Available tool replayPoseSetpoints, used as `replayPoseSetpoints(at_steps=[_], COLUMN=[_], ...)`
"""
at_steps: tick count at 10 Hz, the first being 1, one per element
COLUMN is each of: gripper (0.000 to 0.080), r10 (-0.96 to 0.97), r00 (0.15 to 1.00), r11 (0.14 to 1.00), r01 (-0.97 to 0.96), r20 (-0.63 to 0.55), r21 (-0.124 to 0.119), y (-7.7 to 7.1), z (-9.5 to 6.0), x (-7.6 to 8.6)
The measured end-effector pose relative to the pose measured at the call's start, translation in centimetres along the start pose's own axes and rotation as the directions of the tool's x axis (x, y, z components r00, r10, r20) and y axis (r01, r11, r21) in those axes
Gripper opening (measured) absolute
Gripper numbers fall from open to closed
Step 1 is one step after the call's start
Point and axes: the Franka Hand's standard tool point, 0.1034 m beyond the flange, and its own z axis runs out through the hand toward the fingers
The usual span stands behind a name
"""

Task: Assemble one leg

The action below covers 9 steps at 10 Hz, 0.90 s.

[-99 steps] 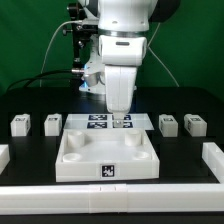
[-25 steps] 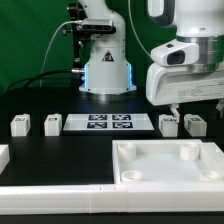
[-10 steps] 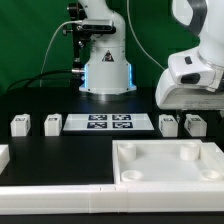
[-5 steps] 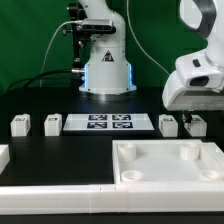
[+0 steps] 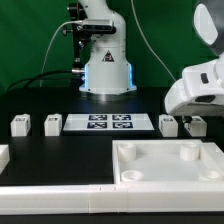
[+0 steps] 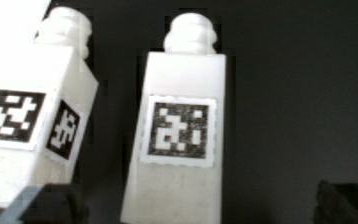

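Observation:
My gripper is to grab the white leg by its tagged body point(image 6: 178, 140) next, so that the leg's round knob stays free to go into the tray's socket.
Four small white legs with tags lie on the black table: two at the exterior view's left point(image 5: 19, 125) point(image 5: 51, 124) and two at the right point(image 5: 168, 124) point(image 5: 196, 126). My gripper point(image 5: 191, 117) hangs just above the right pair, its white hand partly hiding the outer one. In the wrist view one leg point(image 6: 185, 130) lies lengthwise between my dark fingertips point(image 6: 44, 204), tag face up, and a second leg point(image 6: 43, 110) lies beside it. The gripper point(image 6: 197, 205) is open and touches nothing.
The large white tray-like piece point(image 5: 168, 172) with round corner sockets lies at the front right. The marker board point(image 5: 110, 123) lies in the middle, in front of the robot base. White rails run along the front edge point(image 5: 60, 196) and the left side.
The arm has come down and shifted toward the exterior view's right over the right pair of legs. Since the earliest frame the tray-like piece has gone from centre to front right.

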Motion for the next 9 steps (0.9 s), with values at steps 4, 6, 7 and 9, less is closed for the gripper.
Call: replayPoseSetpoints(at_steps=[4, 6, 7, 9], gripper=[0.0649, 0.0649, 0.0649, 0.0649], r10=[-0.019, -0.017, -0.018, -0.019], r00=[0.992, 0.966, 0.967, 0.966], r11=[1.000, 0.999, 0.999, 0.999], r01=[0.021, 0.025, 0.025, 0.026], r20=[0.125, 0.257, 0.256, 0.258], r21=[-0.015, -0.026, -0.026, -0.027], y=[0.6, 0.8, 0.7, 0.7], z=[0.8, 1.2, 1.3, 1.4], x=[-1.1, -0.8, -0.5, -0.6])
